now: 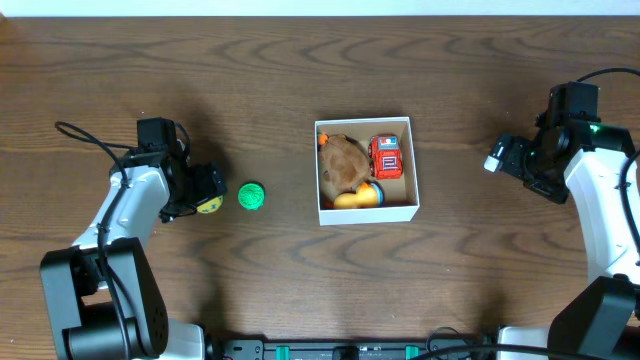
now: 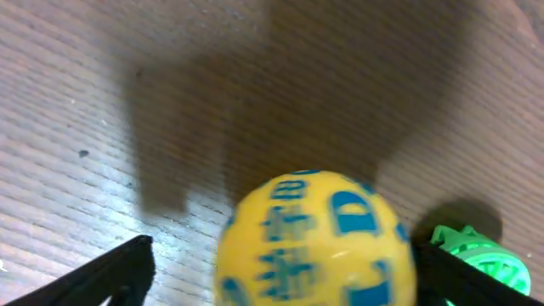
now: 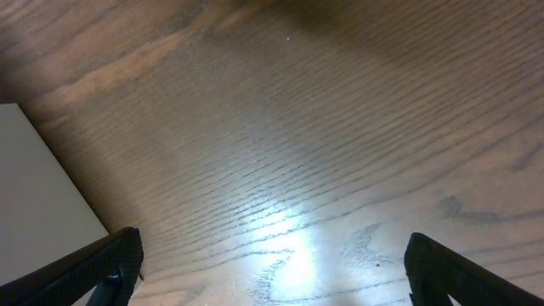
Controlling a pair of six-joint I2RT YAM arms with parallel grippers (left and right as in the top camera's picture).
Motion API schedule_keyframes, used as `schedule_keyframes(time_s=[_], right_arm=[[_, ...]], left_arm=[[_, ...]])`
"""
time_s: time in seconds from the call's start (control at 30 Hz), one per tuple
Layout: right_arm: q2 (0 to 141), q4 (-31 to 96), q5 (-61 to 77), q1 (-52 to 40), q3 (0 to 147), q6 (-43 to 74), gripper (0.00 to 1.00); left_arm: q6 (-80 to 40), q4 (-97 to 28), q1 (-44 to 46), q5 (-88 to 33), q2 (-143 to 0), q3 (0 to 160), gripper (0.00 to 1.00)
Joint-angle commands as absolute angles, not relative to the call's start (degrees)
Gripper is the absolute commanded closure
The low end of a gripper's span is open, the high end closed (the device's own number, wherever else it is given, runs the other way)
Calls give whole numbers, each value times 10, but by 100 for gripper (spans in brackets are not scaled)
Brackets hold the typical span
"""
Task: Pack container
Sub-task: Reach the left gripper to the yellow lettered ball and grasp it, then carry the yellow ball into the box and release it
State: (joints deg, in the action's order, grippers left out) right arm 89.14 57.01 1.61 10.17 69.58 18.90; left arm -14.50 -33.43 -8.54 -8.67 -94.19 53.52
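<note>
My left gripper should close: its fingers reach past the yellow ball's top on either side.
The container (image 1: 415,165) is a small white box with a tan inside, at the table's middle. It holds a brown toy (image 1: 345,163), a red toy truck (image 1: 386,156) and a yellow and blue toy (image 1: 360,197). My left gripper (image 1: 207,198) is closing, with a yellow ball with blue marks (image 2: 316,240) between its fingers (image 2: 280,272). The ball sits against the right finger, with a gap to the left finger. A green toy (image 1: 251,196) lies just right of the ball and also shows in the left wrist view (image 2: 480,259). My right gripper (image 1: 497,160) is open and empty over bare wood (image 3: 272,263).
The table is dark brown wood. A white box wall (image 3: 38,200) shows at the left edge of the right wrist view. Both arm bases stand at the front corners, with cables trailing beside them.
</note>
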Motion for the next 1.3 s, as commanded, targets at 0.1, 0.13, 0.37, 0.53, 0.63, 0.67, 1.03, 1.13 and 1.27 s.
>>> schedule_keyframes(time_s=[0.1, 0.13, 0.37, 0.53, 0.63, 0.67, 1.03, 1.13, 1.27], right_arm=[[892, 570, 20, 104, 696, 181, 1], [892, 570, 20, 104, 696, 181, 1], [892, 570, 20, 104, 696, 182, 1], [892, 570, 20, 104, 696, 182, 1], [892, 569, 20, 105, 696, 182, 1], [892, 568, 20, 105, 696, 181, 1], [892, 566, 20, 104, 696, 182, 1], [892, 566, 20, 104, 696, 182, 1], [892, 566, 20, 104, 696, 182, 1]], left_arm=[[-154, -340, -90, -74, -952, 535, 31], [-154, -340, -90, -74, -952, 535, 33], [-153, -342, -90, -76, -947, 536, 55], [-153, -356, -78, -91, -910, 555, 68], [-152, -385, -47, -90, -869, 591, 70], [-150, -395, -34, -90, -855, 605, 70], [-99, -398, 218, -90, -772, 699, 71], [-98, -398, 279, -90, -790, 699, 72], [-87, -388, 340, -90, -832, 699, 72]])
